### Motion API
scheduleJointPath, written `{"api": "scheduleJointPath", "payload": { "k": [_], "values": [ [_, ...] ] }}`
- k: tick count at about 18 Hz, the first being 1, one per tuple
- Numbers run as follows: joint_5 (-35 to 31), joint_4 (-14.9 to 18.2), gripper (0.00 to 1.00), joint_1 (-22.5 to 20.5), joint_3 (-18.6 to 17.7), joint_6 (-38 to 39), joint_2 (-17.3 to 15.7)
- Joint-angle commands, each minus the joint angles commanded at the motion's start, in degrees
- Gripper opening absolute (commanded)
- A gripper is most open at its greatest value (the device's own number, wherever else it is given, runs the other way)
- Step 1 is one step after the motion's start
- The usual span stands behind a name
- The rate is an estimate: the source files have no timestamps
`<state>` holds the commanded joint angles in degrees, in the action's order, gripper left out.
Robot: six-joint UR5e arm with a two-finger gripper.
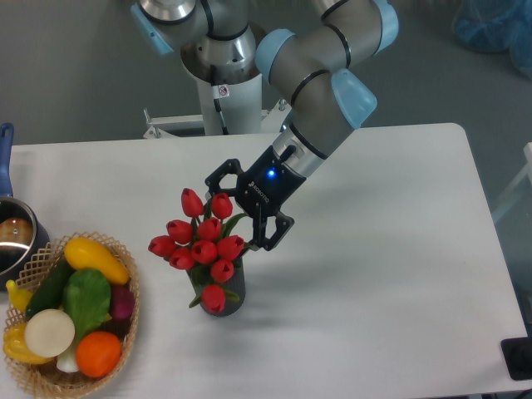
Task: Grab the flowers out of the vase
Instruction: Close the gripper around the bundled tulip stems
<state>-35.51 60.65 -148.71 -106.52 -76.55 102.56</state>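
Next, my gripper grabs the bundled stems of the flowers (202,241) to lift them out of the vase (233,293).
The flowers (202,241), a bunch of red tulip buds with green leaves, stand in the vase (233,293), a small dark grey cylinder left of the table's middle. The buds hang over and hide most of the vase. My gripper (236,213) comes in from the upper right, tilted toward the bunch. Its jaws are open, one finger (218,176) above the top buds and the other (274,233) at the bunch's right side. The right-hand buds lie at or between the fingertips. I cannot tell whether the fingers touch them.
A wicker basket (125,345) with colourful fruit and vegetables sits at the front left. A metal pot (15,241) with a blue handle (5,150) is at the left edge. The robot's base (220,83) stands behind the table.
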Motion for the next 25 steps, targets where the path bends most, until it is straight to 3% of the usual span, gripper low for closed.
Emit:
{"api": "scheduleJointPath", "payload": {
  "k": [13, 20, 25],
  "values": [
    [0.4, -0.8, 1.00, 1.0, 0.8, -0.1, 0.8],
    [0.7, -4.0, 1.00, 2.1, 0.9, -0.1, 2.8],
    [1.4, -4.0, 1.00, 2.0, 1.0, -0.1, 2.8]
  ]
}}
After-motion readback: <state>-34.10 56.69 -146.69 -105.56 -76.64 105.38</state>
